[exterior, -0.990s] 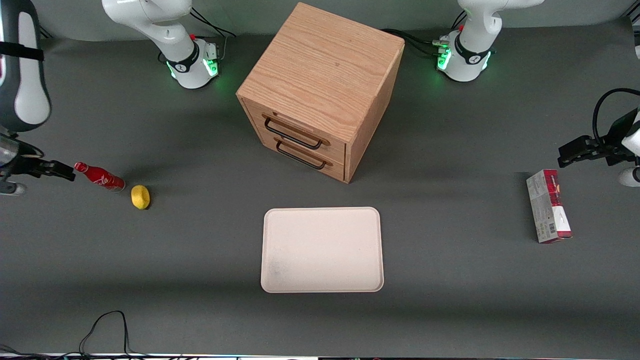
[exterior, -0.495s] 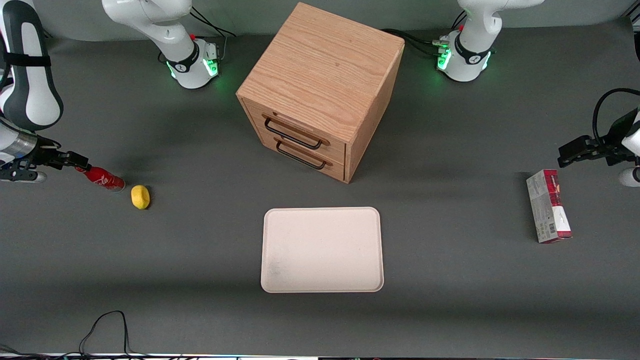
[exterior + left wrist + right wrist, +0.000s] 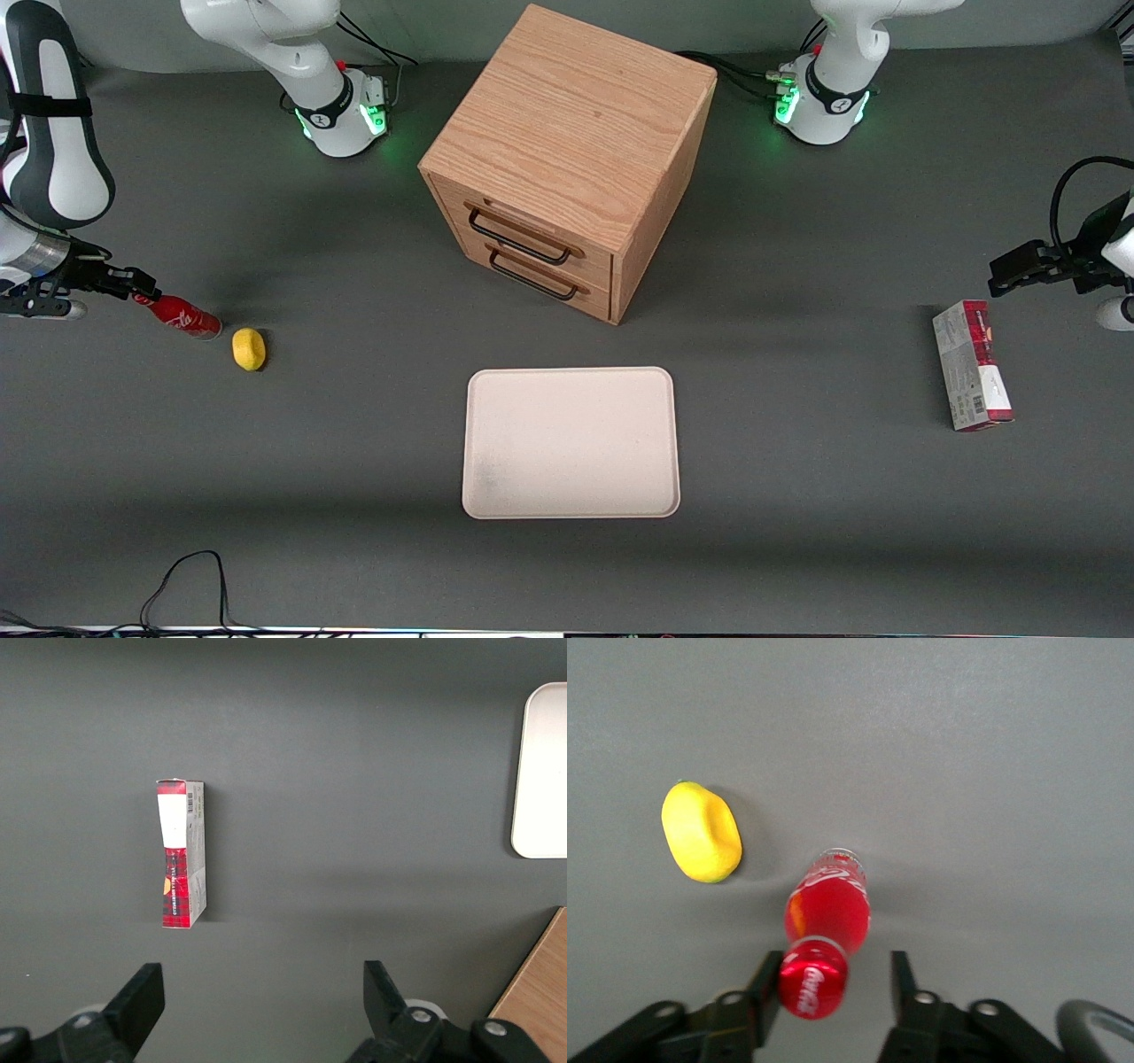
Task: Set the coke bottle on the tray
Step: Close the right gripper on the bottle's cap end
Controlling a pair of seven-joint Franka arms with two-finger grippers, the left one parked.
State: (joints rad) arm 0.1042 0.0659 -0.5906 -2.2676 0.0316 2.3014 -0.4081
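The coke bottle needs to go on the tray, so my right gripper should grab the bottle by its red cap (image 3: 813,979).
The coke bottle (image 3: 186,318) is small and red with white script. It stands on the grey table toward the working arm's end, beside a yellow lemon-like lump (image 3: 249,348). My right gripper (image 3: 144,290) is open at the bottle's top. In the right wrist view the red cap (image 3: 813,979) sits between the open fingers of the gripper (image 3: 835,983), touching or nearly touching one finger (image 3: 767,985). The other finger stands apart from it. The cream-white tray (image 3: 571,443) lies flat and bare, nearer the front camera than the cabinet.
A wooden two-drawer cabinet (image 3: 567,151) stands mid-table, drawers shut. The lemon-like lump (image 3: 702,833) lies close beside the bottle. A red-and-white carton (image 3: 972,365) lies toward the parked arm's end. A black cable (image 3: 186,576) loops at the table's front edge.
My right gripper has moved in over the bottle, so the cap now sits between its fingers. The bottle, lump and tray have not moved.
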